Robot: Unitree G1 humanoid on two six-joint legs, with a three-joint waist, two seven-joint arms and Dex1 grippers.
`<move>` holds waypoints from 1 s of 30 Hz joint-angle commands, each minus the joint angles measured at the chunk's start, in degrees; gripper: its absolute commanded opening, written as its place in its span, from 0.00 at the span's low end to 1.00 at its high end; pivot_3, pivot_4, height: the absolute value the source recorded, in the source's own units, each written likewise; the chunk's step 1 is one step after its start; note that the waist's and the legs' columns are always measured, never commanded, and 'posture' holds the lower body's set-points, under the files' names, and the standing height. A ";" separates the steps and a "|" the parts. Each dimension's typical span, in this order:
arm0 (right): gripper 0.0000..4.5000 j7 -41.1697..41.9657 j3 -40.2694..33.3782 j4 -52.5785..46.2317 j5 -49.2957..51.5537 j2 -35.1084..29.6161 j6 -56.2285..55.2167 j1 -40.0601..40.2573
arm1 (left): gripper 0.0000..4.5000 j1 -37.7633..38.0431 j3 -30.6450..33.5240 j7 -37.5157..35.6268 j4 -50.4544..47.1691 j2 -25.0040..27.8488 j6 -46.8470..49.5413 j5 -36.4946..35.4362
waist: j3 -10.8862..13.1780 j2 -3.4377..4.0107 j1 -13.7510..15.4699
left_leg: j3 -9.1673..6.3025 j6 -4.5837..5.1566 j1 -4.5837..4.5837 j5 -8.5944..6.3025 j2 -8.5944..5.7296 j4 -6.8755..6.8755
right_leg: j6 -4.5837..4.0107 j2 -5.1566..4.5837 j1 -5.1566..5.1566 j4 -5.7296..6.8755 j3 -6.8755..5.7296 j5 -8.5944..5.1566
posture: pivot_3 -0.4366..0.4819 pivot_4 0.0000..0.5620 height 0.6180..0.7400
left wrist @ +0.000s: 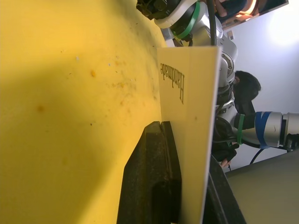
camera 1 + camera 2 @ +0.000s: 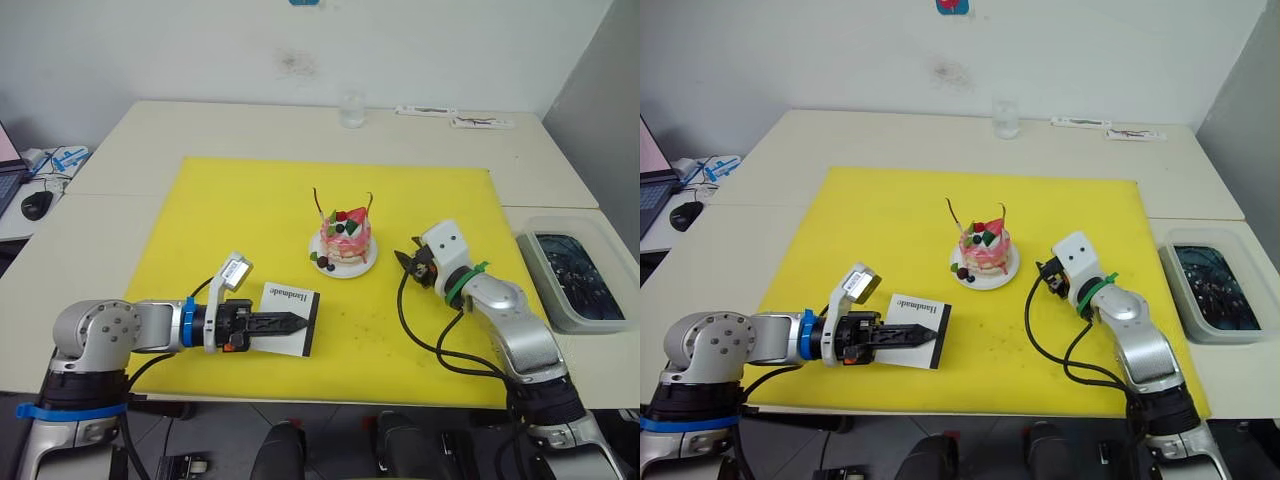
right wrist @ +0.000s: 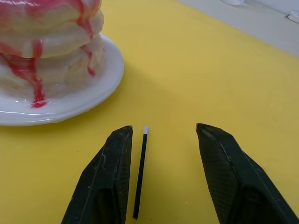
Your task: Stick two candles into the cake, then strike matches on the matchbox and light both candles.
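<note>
The match is free at its dark stick [image 3: 139, 182]. My right gripper needs to grab the match there next, so the match's pale tip [image 3: 145, 130] stays free to strike on the matchbox.
The cake [image 2: 345, 243] sits on its small white plate at the middle of the yellow mat [image 2: 240, 210]. Two candles [image 2: 318, 205] [image 2: 369, 206] stand upright in its top. My left gripper [image 2: 300, 322] is shut on the white matchbox [image 2: 291, 305], its "Handmade" face up, low over the mat's front. In the left wrist view the matchbox [image 1: 191, 116] sits pinched between the black fingers [image 1: 149, 182]. My right gripper [image 3: 163, 128] is open just right of the plate [image 3: 93, 88], low over the mat. A dark match [image 3: 139, 175] with a pale tip lies between its fingers, close to one of them.
A clear glass [image 2: 351, 108] stands at the table's far edge. White strips [image 2: 455, 116] lie at the back right. A grey tray [image 2: 575, 278] with dark contents sits off the mat's right side. A mouse [image 2: 37, 205] and cables lie at far left.
</note>
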 commanded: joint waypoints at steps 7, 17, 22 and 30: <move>0.49 -2.33 -0.46 0.66 -0.16 2.96 0.83 -0.57 | 0.00 0.11 0.66 0.64 -2.10 -0.56 -0.70 -1.39 | 0.00 0.00 -0.07 | 0.00 0.00 0.01 0.00 0.00 0.01 | 0.02 0.00 0.00 0.01 0.00 0.01 | 0.48 0.27 1.00; 0.49 -5.09 -1.57 1.18 0.51 5.41 6.95 -0.84 | 0.00 0.20 0.72 0.97 -2.41 -0.77 -0.76 -1.38 | 0.00 0.00 -0.10 | -0.01 0.00 0.01 0.00 0.00 0.02 | 0.02 0.00 0.01 0.02 0.00 0.02 | 0.48 0.27 1.00; 0.22 -5.90 -1.49 0.84 0.39 5.78 9.13 -0.59 | 0.00 0.38 0.82 1.33 -2.52 -0.88 -0.81 -1.38 | 0.00 0.00 -0.06 | -0.02 0.00 0.02 0.00 0.00 0.04 | 0.04 0.00 0.04 0.02 0.00 0.02 | 0.48 0.27 1.00; 0.01 -7.54 -3.02 0.84 1.17 8.15 11.13 -1.11 | 0.00 0.98 0.84 2.00 -2.80 -0.97 -0.94 -1.37 | -0.01 0.00 -0.06 | -0.02 0.00 0.05 0.00 0.00 0.06 | 0.07 0.00 0.05 0.02 0.01 0.04 | 0.48 0.27 1.00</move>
